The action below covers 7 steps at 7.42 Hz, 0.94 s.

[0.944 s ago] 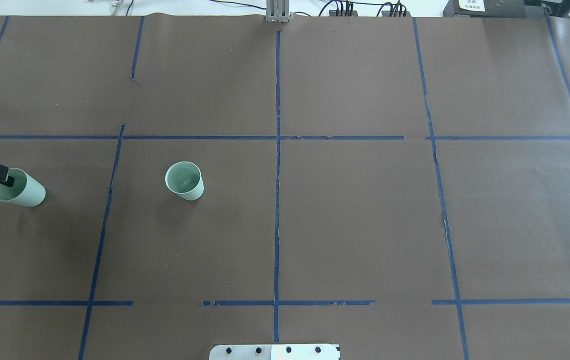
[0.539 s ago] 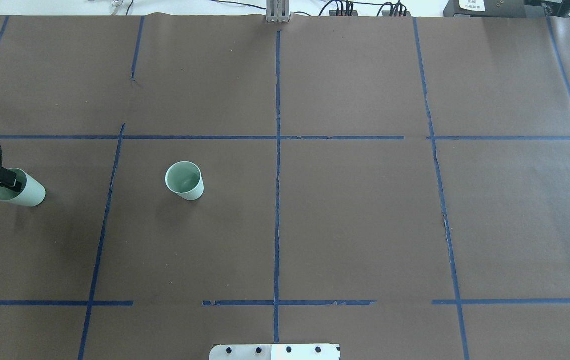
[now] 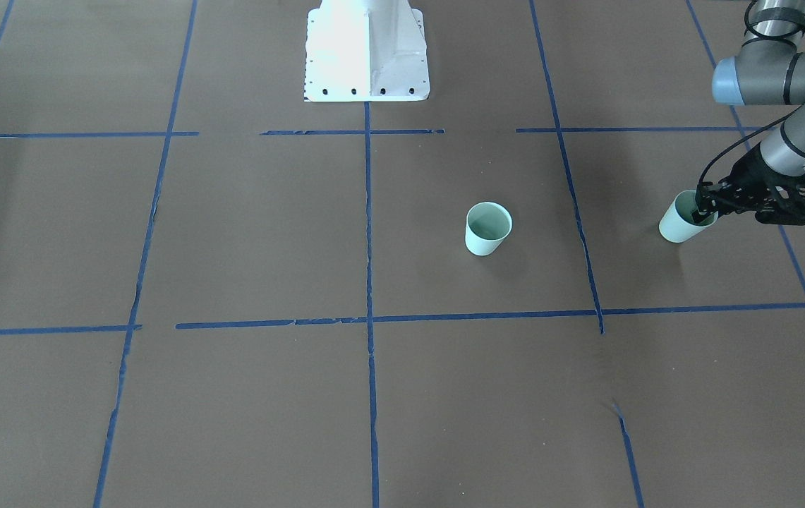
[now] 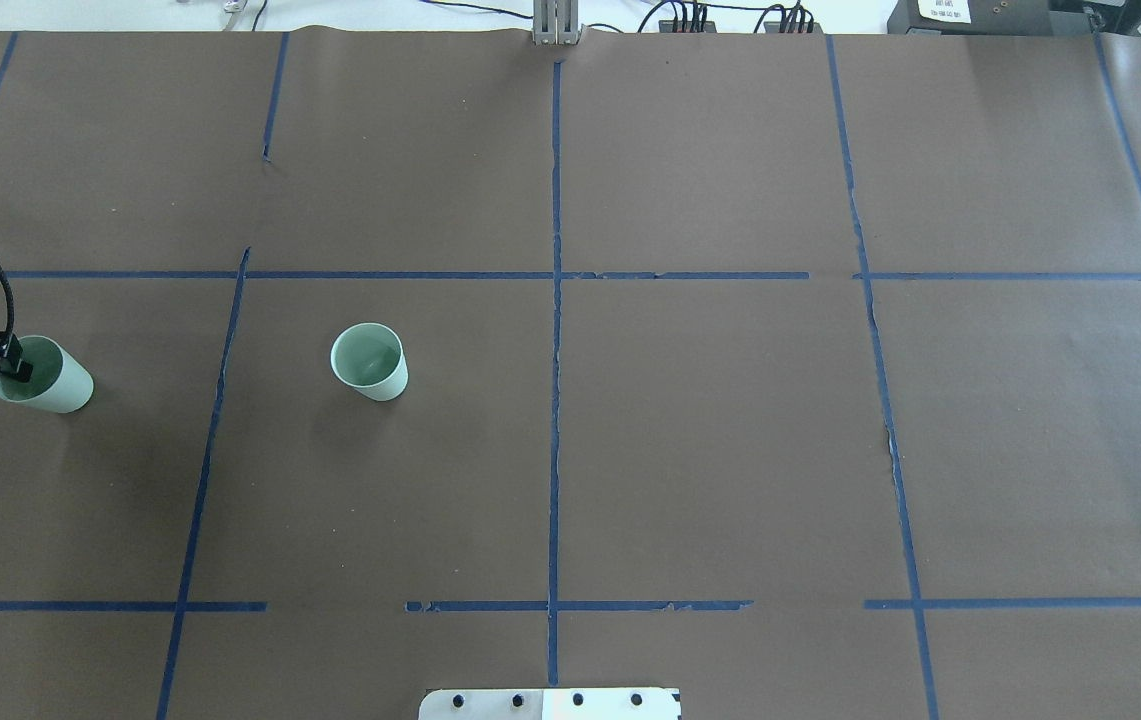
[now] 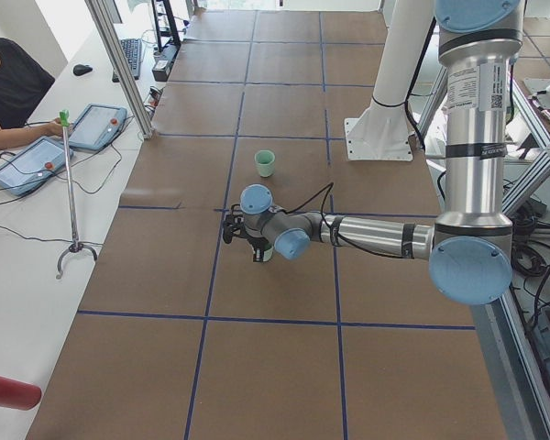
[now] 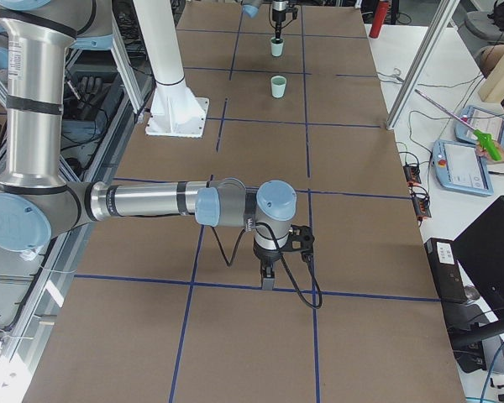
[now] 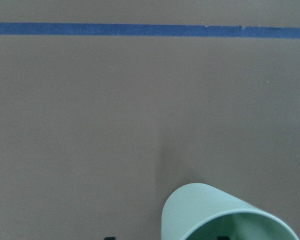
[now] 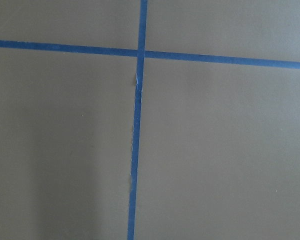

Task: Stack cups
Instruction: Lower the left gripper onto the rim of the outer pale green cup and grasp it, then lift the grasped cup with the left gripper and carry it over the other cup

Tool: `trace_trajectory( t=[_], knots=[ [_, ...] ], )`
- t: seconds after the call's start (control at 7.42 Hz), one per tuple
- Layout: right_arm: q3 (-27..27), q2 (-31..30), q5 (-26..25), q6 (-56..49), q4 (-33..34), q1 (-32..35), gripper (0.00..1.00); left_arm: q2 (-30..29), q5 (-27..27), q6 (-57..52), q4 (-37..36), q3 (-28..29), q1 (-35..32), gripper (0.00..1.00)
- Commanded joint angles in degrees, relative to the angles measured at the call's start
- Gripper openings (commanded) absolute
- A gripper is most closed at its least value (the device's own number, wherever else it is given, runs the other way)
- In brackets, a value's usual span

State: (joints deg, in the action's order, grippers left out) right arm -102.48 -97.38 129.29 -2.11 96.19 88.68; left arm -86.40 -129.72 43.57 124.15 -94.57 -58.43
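Observation:
The left gripper grabs the pale mint-green cup by its rim (image 3: 684, 197) (image 7: 195, 225) next, to stack the cups.
Two pale mint-green cups stand upright on the brown paper-covered table. One cup (image 4: 370, 362) stands free left of centre; it also shows in the front view (image 3: 487, 229). The other cup (image 4: 58, 385) is at the far left edge, also seen in the front view (image 3: 674, 227). My left gripper (image 4: 15, 365) is closing and straddles that cup's rim, one finger inside and one outside. In the left wrist view this cup (image 7: 200, 210) fills the bottom edge. My right gripper (image 6: 269, 277) shows only in the right side view, well above the table, far from both cups; I cannot tell its state.
The white robot base (image 3: 367, 49) stands at the table's near middle edge. Blue tape lines (image 4: 555, 300) divide the brown paper into squares. Operators with tablets (image 5: 37, 156) sit at a side table beyond the far edge.
My left gripper has moved down and slightly right onto the far-left cup's rim. That cup has barely shifted. The other cup has not moved.

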Motion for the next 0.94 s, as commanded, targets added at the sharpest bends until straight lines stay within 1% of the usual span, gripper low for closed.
trace_trajectory(
  t=[0.0,0.13,0.4,0.54,0.67,0.81],
  knots=[
    [0.0,0.0,0.0,0.0,0.0,0.0,1.00,0.9,-0.2,0.1,-0.7,-4.3,-0.8,0.00],
    [0.0,0.0,0.0,0.0,0.0,0.0,1.00,1.0,-0.6,0.0,-3.6,-7.1,-1.2,0.00],
    [-0.1,0.0,0.0,0.1,0.0,0.0,1.00,-0.1,-0.7,-0.2,-16.8,-16.6,-1.7,0.00],
    [0.0,0.0,0.0,0.0,0.0,0.0,1.00,-0.9,-0.6,-0.7,-24.0,-20.7,-5.5,0.00],
    [-0.1,0.0,0.0,0.1,0.0,0.0,1.00,-5.8,-0.6,-0.8,-30.7,-22.2,-7.9,0.00],
    [0.0,0.0,0.0,0.0,0.0,0.0,1.00,-12.1,-0.6,-0.8,-39.3,-22.9,-8.2,0.00]
  ],
)
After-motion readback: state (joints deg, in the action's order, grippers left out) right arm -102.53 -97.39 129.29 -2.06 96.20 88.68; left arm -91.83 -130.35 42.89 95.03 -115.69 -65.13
